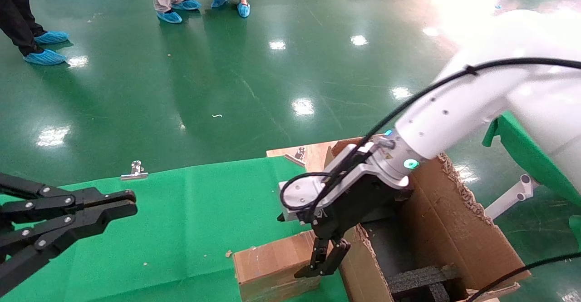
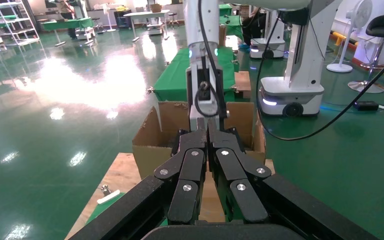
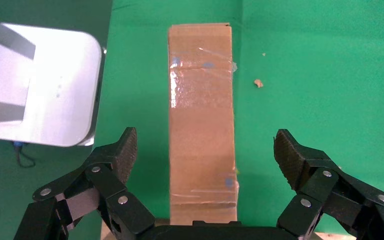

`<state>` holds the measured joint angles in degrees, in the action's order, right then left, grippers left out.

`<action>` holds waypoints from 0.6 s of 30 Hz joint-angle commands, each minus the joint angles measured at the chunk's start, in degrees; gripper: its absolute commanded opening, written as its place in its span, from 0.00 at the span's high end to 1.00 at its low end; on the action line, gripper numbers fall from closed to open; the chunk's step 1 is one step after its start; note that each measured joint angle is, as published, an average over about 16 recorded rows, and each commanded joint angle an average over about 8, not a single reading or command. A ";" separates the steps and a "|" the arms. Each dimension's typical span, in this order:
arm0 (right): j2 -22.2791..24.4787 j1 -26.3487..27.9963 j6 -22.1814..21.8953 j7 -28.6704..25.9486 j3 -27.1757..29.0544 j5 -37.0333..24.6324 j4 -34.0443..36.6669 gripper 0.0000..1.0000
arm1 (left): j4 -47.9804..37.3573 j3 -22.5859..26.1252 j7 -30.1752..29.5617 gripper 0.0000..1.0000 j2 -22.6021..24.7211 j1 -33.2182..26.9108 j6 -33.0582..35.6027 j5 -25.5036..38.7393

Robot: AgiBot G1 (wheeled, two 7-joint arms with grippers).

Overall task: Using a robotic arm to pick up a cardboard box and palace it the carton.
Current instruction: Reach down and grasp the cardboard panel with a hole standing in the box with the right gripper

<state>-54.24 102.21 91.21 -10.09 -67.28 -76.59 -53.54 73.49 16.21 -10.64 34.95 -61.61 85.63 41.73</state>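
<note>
I need to raise my right gripper about 1 cm before I close it on the box: my fingers are on either side of the cardboard box (image 1: 272, 261), short of its long sides.
The small cardboard box (image 1: 268, 265) lies on the green cloth, right beside the carton's near wall. In the right wrist view the taped cardboard box (image 3: 201, 100) runs lengthwise between the fingers. The white robotic arm's right gripper (image 1: 323, 263) hangs just over the box's end nearest the carton. This right gripper (image 3: 206, 155) is open, its pads (image 3: 125, 152) apart from the box on both sides. The carton (image 1: 458, 220) stands open with black foam blocks (image 1: 422, 279) inside; it also shows in the left wrist view (image 2: 152, 137). My all-black left gripper (image 1: 129, 204) hovers at the far left, shut and empty (image 2: 208, 127).
Green cloth (image 1: 181, 229) covers the table. A metal clip (image 1: 135, 170) holds its far edge, and a wooden board (image 1: 313, 154) shows behind the carton. People in blue shoe covers (image 1: 170, 17) stand on the floor beyond. A white robot base (image 3: 40, 85) sits beside the table.
</note>
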 commanded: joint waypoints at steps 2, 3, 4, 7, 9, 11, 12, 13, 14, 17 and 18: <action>-2.93 2.39 -0.08 2.71 -4.68 0.04 3.71 0.00 | 0.00 0.02 0.01 1.00 -0.01 0.00 -0.01 -0.01; -3.86 2.95 -0.11 3.55 -6.00 0.08 4.70 0.00 | 0.00 0.02 0.01 1.00 -0.01 0.00 -0.01 -0.01; -4.73 3.42 -0.14 4.30 -7.21 0.15 5.62 0.00 | 0.00 0.03 0.01 1.00 -0.01 -0.01 -0.01 -0.02; -6.95 4.49 -0.20 6.19 -10.29 0.38 7.84 0.00 | 0.00 0.04 0.02 1.00 -0.02 -0.01 -0.02 -0.03; -8.05 4.96 -0.24 7.13 -11.92 0.59 8.91 0.00 | 0.00 0.05 0.02 1.00 -0.02 -0.01 -0.02 -0.03; -8.76 5.24 -0.30 7.82 -13.12 0.91 9.73 0.00 | 0.00 0.05 0.03 1.00 -0.02 -0.01 -0.02 -0.04; -9.01 5.32 -0.34 8.11 -13.58 1.11 10.07 0.00 | 0.00 0.06 0.03 0.95 -0.02 -0.01 -0.03 -0.04; -9.24 5.39 -0.38 8.41 -14.00 1.33 10.41 0.00 | 0.00 0.06 0.03 0.83 -0.02 -0.01 -0.03 -0.04; -9.45 5.45 -0.41 8.72 -14.38 1.57 10.72 0.00 | 0.00 0.06 0.03 0.70 -0.03 -0.01 -0.03 -0.04; -10.00 5.62 -0.48 9.72 -15.37 2.40 11.58 0.00 | 0.00 0.07 0.04 0.33 -0.03 -0.02 -0.03 -0.05; -10.17 5.67 -0.46 10.05 -15.66 2.70 11.82 0.00 | 0.00 0.07 0.04 0.20 -0.03 -0.02 -0.03 -0.05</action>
<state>-64.31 107.91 90.79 -0.22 -82.78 -74.01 -41.92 73.48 16.27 -10.60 34.92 -61.63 85.60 41.68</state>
